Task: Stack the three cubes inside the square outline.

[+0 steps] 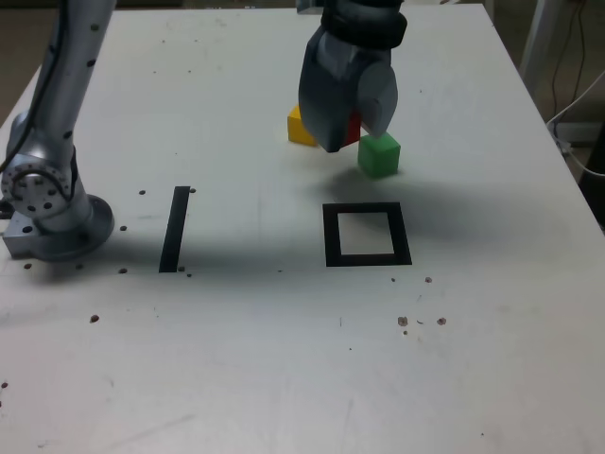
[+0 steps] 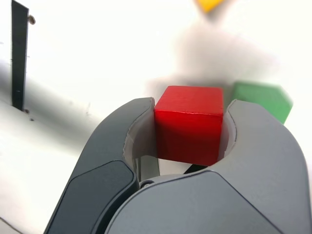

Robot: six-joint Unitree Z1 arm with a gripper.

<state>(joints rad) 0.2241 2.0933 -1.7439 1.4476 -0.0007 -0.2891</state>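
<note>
The red cube [image 1: 354,128] hangs high behind the square outline's white centre [image 1: 366,234] in the exterior view, so it is too early to release. My gripper should move the cube about 10 cm across, toward that centre, and about 5 cm down first, then release it.
My gripper [image 2: 189,127] is shut on the red cube [image 2: 189,122], whose sides sit between the two grey jaws in the wrist view. In the exterior view the gripper [image 1: 348,132] hangs over the table behind the square outline [image 1: 367,235], and only a sliver of the red cube [image 1: 354,128] shows. The yellow cube [image 1: 300,126] rests on the table at the gripper's side toward the exterior view's left. The green cube [image 1: 379,154] sits on the table just beyond the outline's far edge. The outline's white centre holds nothing.
A straight black tape strip [image 1: 175,228] lies to the exterior view's left of the outline. The arm's base [image 1: 47,213] stands at the table's left edge in that view. Small dark specks dot the white table [image 1: 284,359].
</note>
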